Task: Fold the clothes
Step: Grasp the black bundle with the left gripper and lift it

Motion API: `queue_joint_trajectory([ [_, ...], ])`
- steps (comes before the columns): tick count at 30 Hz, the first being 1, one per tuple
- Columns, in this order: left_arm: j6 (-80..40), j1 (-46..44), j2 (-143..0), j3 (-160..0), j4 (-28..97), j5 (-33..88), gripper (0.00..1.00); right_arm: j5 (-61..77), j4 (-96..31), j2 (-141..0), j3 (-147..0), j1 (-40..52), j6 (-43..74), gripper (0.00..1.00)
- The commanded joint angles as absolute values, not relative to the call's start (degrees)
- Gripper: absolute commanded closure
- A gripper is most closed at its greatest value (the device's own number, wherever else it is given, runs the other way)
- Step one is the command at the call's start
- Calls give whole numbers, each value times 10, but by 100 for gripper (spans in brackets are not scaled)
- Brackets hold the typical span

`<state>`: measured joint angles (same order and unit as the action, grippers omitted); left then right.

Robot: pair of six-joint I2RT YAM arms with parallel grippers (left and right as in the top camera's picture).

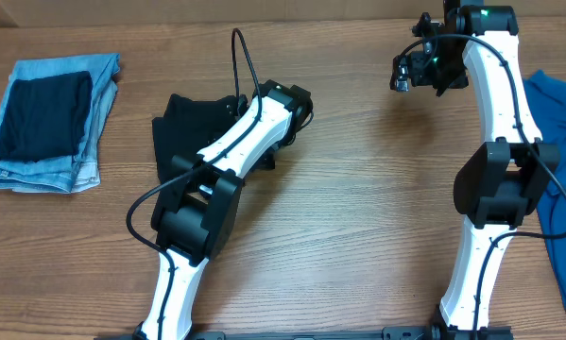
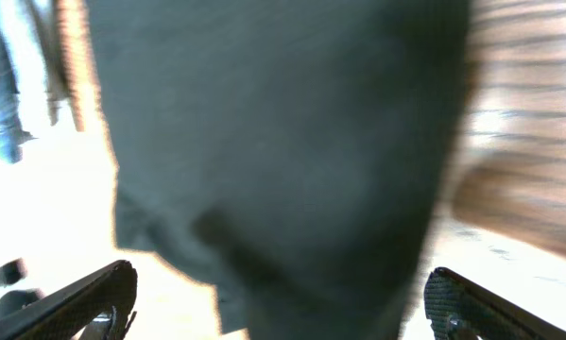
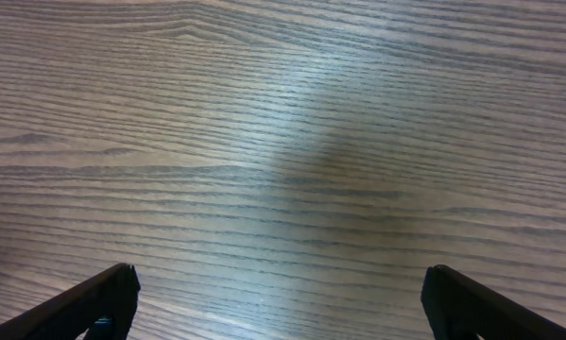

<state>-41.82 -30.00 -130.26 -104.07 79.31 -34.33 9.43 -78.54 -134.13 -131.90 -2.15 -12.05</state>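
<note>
The black T-shirt (image 1: 177,127) needs to be laid on the folded clothes, so my left gripper will next grip the T-shirt, layers together, across its side facing the middle of the table.
The clothes, a black T-shirt (image 1: 177,127), lie bunched into a small pile on the wooden table, left of centre. My left arm reaches over the pile's right side, and its gripper (image 2: 278,283) hangs open just above the dark fabric (image 2: 283,142). Both fingertips (image 2: 112,283) stand wide apart with nothing pinched between them. In the overhead view the left fingers are hidden under the wrist. My right gripper (image 1: 410,71) is raised at the back right, far from the shirt. It is open (image 3: 278,283) over bare wood.
Folded light-blue jeans (image 1: 89,123) with a dark folded cloth (image 1: 42,113) on top lie at the far left. A bright blue garment (image 1: 558,104) spreads along the right edge behind the right arm. Bare wood table (image 1: 358,208) lies between the arms.
</note>
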Motion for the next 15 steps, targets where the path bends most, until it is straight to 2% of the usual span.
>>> queue_joint_trajectory([
  [1,-359,-301,-1307,-1056,755,-279,0,90,-783,-1337,-1324,-20,-122,0],
  [15,-357,-296,-1309,-1029,718,-340,0,90,-783,-1337,-1324,-20,-123,0],
])
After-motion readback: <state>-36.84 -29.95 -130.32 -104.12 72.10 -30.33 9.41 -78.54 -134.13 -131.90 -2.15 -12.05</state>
